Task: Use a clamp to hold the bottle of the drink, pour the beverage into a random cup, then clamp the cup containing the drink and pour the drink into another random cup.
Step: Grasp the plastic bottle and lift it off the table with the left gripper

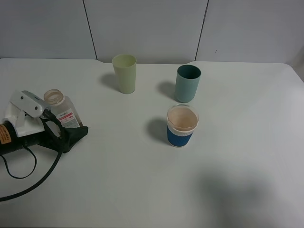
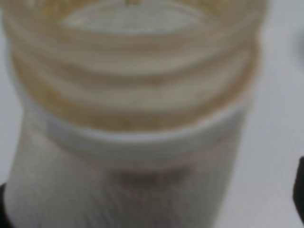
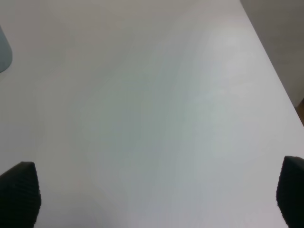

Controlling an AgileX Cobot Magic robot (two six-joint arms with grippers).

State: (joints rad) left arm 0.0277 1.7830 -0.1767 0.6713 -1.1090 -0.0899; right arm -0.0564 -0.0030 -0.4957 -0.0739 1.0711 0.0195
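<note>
The clear bottle should be picked up next by its labeled body with my left gripper, so that the beverage can be poured into a cup.
The clear bottle of the drink [image 1: 61, 110] stands upright at the table's left, its wide mouth open and its white-and-red label facing front. My left gripper [image 1: 65, 122] reaches around it from the left. In the left wrist view the bottle [image 2: 133, 142] fills the picture, blurred. A black fingertip [image 2: 300, 190] stands clear of its side, so the jaws are open around it. The blue-and-white cup [image 1: 182, 126] sits mid-table, with the teal cup [image 1: 188, 83] just behind it. My right gripper [image 3: 152, 194] hangs open over bare table and is out of the exterior high view.
A pale yellow-green cup [image 1: 125, 73] stands at the back, left of the teal one. The left arm's black cable [image 1: 28, 185] loops over the white table [image 1: 142, 190] near its front left. The table's right edge [image 3: 280, 80] shows in the right wrist view.
</note>
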